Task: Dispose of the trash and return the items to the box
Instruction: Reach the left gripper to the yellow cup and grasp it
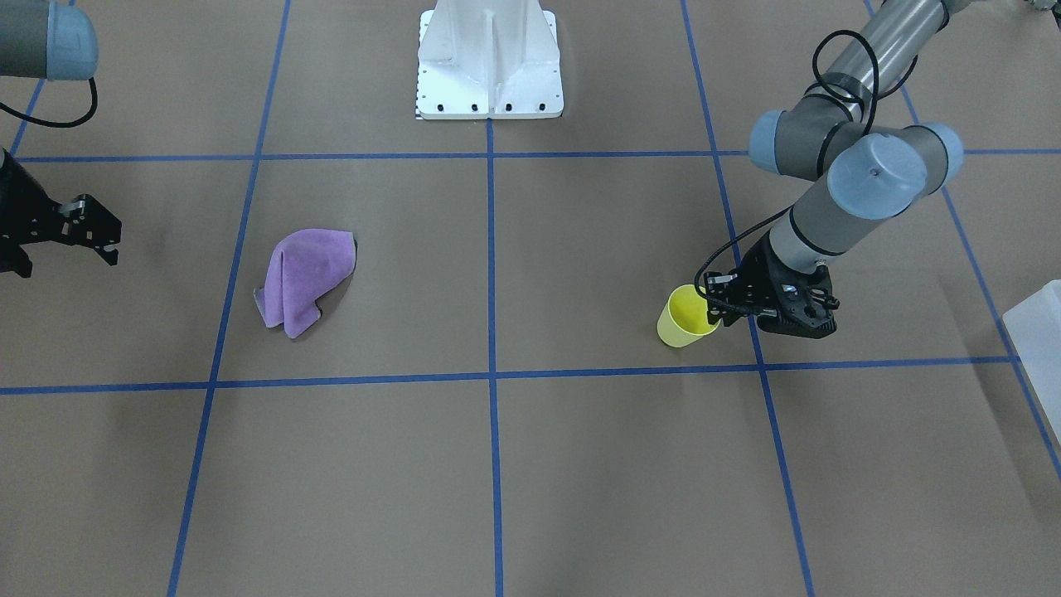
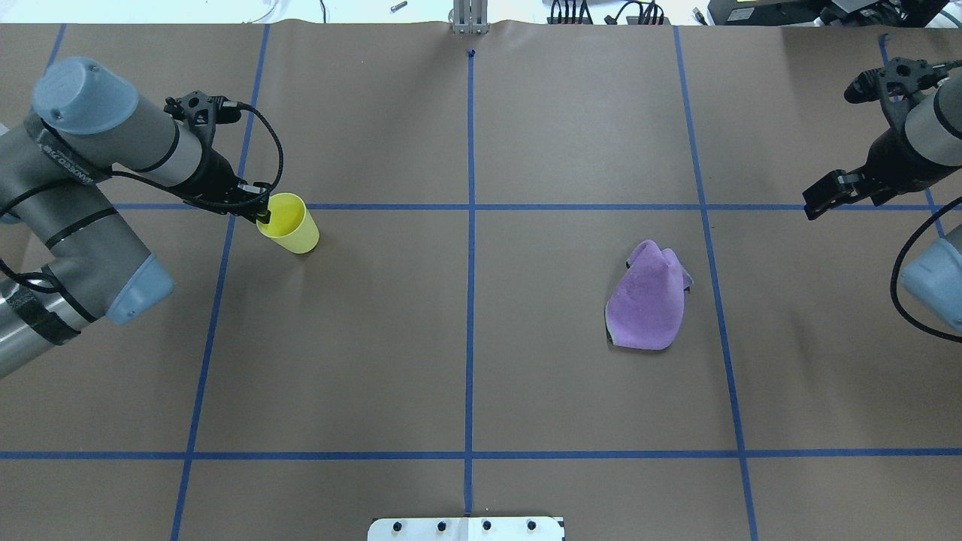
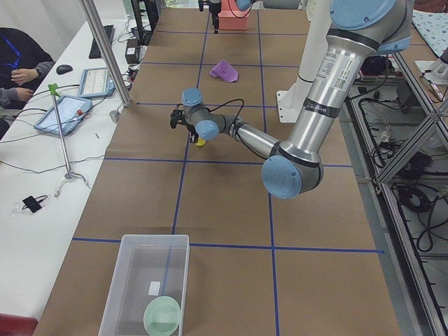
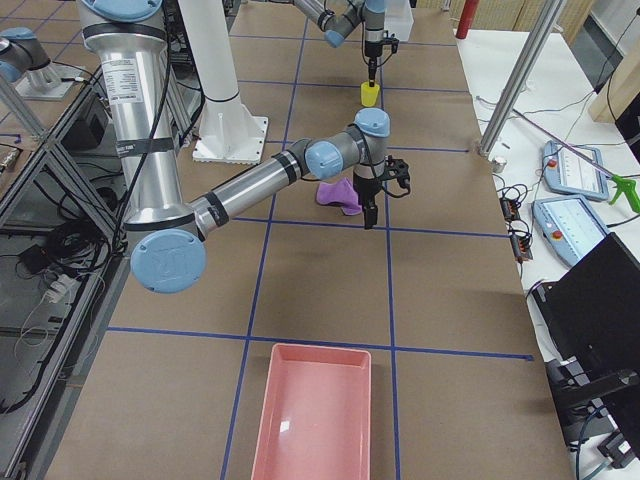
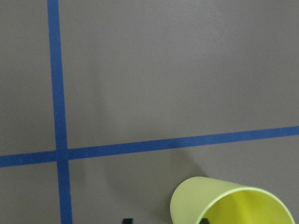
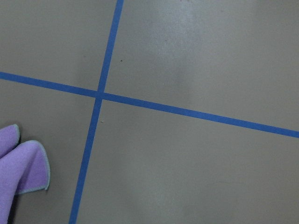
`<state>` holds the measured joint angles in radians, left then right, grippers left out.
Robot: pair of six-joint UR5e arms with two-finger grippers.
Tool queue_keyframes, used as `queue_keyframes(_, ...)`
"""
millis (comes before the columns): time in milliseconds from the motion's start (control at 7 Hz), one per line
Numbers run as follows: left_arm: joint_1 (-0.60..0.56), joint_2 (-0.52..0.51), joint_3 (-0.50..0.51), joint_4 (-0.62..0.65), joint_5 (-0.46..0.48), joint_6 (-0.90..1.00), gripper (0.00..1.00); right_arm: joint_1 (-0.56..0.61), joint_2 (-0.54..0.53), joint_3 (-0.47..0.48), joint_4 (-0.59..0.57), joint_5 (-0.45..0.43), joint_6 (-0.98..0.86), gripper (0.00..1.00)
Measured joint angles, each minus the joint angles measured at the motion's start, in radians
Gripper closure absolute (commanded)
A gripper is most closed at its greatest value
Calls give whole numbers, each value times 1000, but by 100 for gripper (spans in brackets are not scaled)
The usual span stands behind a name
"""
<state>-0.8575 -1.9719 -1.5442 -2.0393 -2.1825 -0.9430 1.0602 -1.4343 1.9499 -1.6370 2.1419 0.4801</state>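
Note:
The yellow cup needs to be put away in the white box. My left gripper should grab the cup by its rim next.
A yellow cup stands upright on the brown table; it also shows in the front view and the left wrist view. My left gripper is open and straddles the cup's rim, one finger inside and one outside. The translucent white box sits at the table's left end with the mint-green bowl in it. A purple cloth lies crumpled on the right half. My right gripper is open and empty, above the table beyond the cloth.
A pink tray lies at the table's right end. The white robot base stands at the middle of the near edge. A corner of the box shows in the front view. An operator sits beside the table.

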Motion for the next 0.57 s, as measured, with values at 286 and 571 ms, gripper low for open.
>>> queue_keyframes(286,-63,7,-18,16,-73,7,100,0,0,0,0,1,0,0)
queue_keyframes(571,-260,33,-16,73,-239,87,100,0,0,0,0,1,0,0)
